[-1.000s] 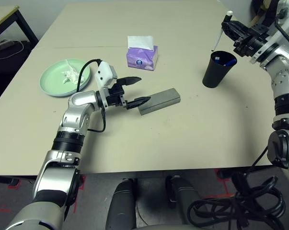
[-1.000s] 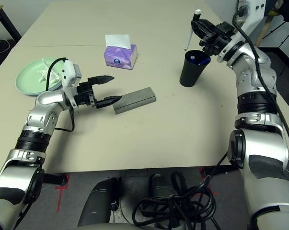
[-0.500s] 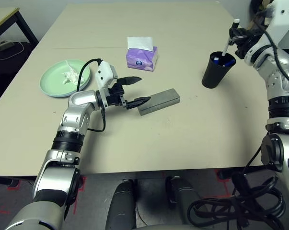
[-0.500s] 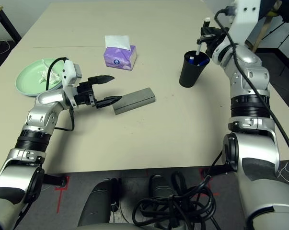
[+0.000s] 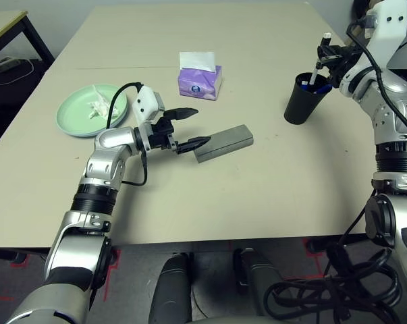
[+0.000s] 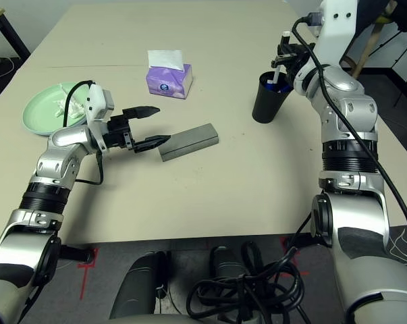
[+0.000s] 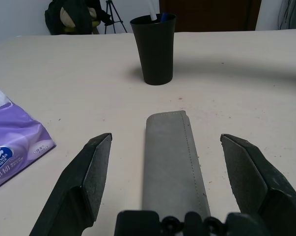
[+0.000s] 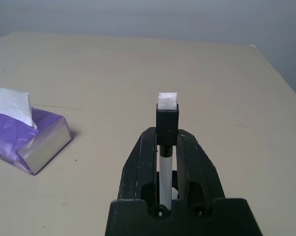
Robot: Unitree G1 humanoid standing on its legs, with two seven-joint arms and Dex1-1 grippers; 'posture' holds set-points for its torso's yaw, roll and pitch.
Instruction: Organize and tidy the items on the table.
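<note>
The white pen's lower end hangs inside the black cup's rim and the pen would drop into the cup, so it is now time for my right gripper to open.
A grey glasses case lies mid-table, and my left gripper stands open at its near end, one finger on either side without touching it. The left wrist view has the glasses case running away between the spread fingers, with the black cup beyond. My right gripper is shut on a white pen, held nearly upright with its lower end inside the black cup. A blue-tipped pen stands in that cup too. The pale green plate at the left holds a crumpled white tissue.
A purple tissue pack sits behind the case, towards the middle of the table. Bare beige tabletop stretches in front of the case and cup. A smaller dark-legged table stands off the far left corner.
My right gripper has swung the white pen from a tilt above the cup to upright and lowered its end into the cup. The left arm has stayed still.
</note>
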